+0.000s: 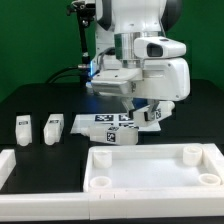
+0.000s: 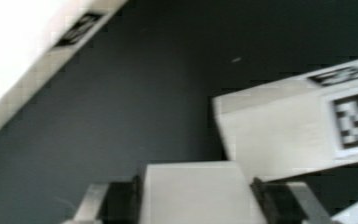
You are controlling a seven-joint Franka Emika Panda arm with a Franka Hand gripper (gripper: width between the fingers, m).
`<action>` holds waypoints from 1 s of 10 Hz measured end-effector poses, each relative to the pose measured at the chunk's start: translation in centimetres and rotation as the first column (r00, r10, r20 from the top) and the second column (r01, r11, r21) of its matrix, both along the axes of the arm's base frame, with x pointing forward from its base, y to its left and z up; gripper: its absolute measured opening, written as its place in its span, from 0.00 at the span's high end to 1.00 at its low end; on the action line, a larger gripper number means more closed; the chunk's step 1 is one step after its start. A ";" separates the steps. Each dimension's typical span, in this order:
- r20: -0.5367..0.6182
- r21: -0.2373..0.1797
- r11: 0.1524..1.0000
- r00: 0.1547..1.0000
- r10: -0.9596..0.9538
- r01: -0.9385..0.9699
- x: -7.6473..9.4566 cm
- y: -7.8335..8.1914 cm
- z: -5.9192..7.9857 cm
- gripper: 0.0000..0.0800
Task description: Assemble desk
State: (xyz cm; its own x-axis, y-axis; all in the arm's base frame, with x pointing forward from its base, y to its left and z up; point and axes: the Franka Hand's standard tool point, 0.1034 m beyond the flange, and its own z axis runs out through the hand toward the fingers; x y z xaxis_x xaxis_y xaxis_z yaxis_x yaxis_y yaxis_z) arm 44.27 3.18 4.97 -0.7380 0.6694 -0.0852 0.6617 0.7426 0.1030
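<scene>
My gripper keeps hold of the leg for now, since the tilted white leg (image 1: pixel 151 113) (image 2: pixel 197 195) still hangs above the black table. It should first move about 7 cm across, away from the other legs, and lower about 4 cm, then let go of the leg.
My gripper (image 1: pixel 143 108) hangs over the back middle of the black table, shut on a white block leg (image 1: pixel 151 113) that is tilted and carries a tag. In the wrist view the leg (image 2: pixel 194 195) fills the gap between both dark fingers (image 2: pixel 115 202). The wide white tabletop (image 1: pixel 150 180) lies at the front, with round sockets at its corners. Two more legs (image 1: pixel 22 130) (image 1: pixel 52 128) lie flat on the exterior view's left.
The marker board (image 1: pixel 100 126) (image 2: pixel 282 115) lies flat just below the gripper. A white raised piece (image 1: pixel 8 166) sits at the front on the exterior view's left. A white edge with a tag (image 2: pixel 25 55) crosses one corner of the wrist view.
</scene>
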 end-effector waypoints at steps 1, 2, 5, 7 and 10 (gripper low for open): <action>0.001 0.000 1.000 1.000 -0.009 0.009 0.0 0.0 0.0 0.64; 0.000 -0.001 1.000 1.000 -0.011 0.011 0.0 0.0 0.0 0.64; 0.026 0.046 0.999 1.000 0.018 -0.020 -0.8 2.9 -1.4 0.64; 0.037 0.088 0.996 0.999 0.024 -0.027 -1.5 4.5 -3.1 0.64; 0.029 0.121 0.992 0.998 -0.047 0.043 -1.4 6.5 -3.7 0.64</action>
